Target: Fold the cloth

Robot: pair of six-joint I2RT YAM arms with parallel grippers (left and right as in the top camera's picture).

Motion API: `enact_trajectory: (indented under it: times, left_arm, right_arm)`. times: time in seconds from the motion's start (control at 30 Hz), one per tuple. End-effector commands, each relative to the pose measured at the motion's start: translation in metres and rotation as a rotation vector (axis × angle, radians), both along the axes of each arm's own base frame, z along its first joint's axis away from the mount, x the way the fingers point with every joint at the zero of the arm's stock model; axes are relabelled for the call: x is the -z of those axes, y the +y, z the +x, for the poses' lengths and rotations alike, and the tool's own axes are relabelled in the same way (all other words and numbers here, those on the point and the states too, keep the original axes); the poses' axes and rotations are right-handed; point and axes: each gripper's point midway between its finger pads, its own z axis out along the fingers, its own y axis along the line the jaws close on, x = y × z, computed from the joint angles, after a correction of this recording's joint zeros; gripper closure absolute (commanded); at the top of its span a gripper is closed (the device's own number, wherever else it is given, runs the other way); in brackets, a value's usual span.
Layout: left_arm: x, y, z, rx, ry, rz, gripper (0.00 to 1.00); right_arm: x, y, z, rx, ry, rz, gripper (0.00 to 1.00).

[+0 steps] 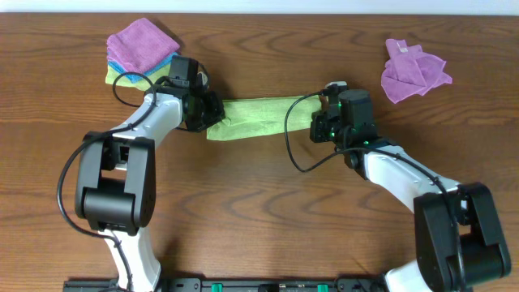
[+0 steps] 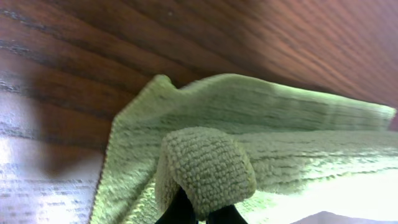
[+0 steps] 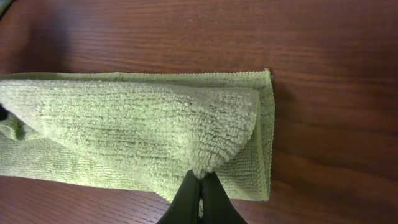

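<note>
I need to open my right gripper now, because the lower layer lies flat close below and the upper layer would land on it.
The light lime-green cloth (image 1: 255, 118) lies as a long folded strip on the wooden table between my two arms. My left gripper (image 1: 212, 113) is shut on the cloth's left end; in the left wrist view a fold of cloth (image 2: 205, 165) wraps over the black fingertips (image 2: 199, 214). My right gripper (image 1: 318, 123) is shut on the cloth's right end; in the right wrist view the closed fingers (image 3: 200, 190) pinch the upper layer (image 3: 155, 124), lifted slightly off the lower layer. No tag is visible.
A stack of folded cloths, purple on top over blue and yellow-green (image 1: 142, 49), sits at the back left behind my left arm. A crumpled purple cloth (image 1: 412, 71) lies at the back right. Cables loop beside both arms.
</note>
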Motion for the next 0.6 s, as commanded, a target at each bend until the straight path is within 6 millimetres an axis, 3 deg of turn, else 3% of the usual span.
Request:
enact_trajectory:
  times: [0.0, 0.07, 0.17, 0.3, 0.43, 0.57]
  left_arm:
    - [0.007, 0.013, 0.007, 0.005, -0.024, 0.072, 0.94]
    - [0.008, 0.016, 0.008, 0.003, -0.028, 0.089, 0.94]
    - [0.008, 0.017, 0.008, 0.0, -0.028, 0.089, 0.8]
    - [0.007, 0.025, 0.01, -0.019, -0.025, 0.087, 0.73]
    - [0.002, 0.035, 0.015, -0.042, -0.025, 0.081, 0.68]
    - [-0.006, 0.045, 0.021, -0.045, -0.029, 0.089, 0.69]
  right_arm:
    - [0.003, 0.0, 0.0, -0.012, -0.005, -0.028, 0.99]
    - [0.003, 0.0, 0.0, -0.012, -0.004, -0.028, 0.99]
    - [0.003, 0.0, 0.0, -0.012, -0.006, -0.028, 0.96]
    - [0.003, -0.002, 0.001, -0.001, -0.009, -0.037, 0.92]
    - [0.003, -0.002, 0.001, -0.001, -0.009, -0.036, 0.89]
    - [0.004, -0.002, 0.0, -0.001, -0.002, -0.039, 0.76]
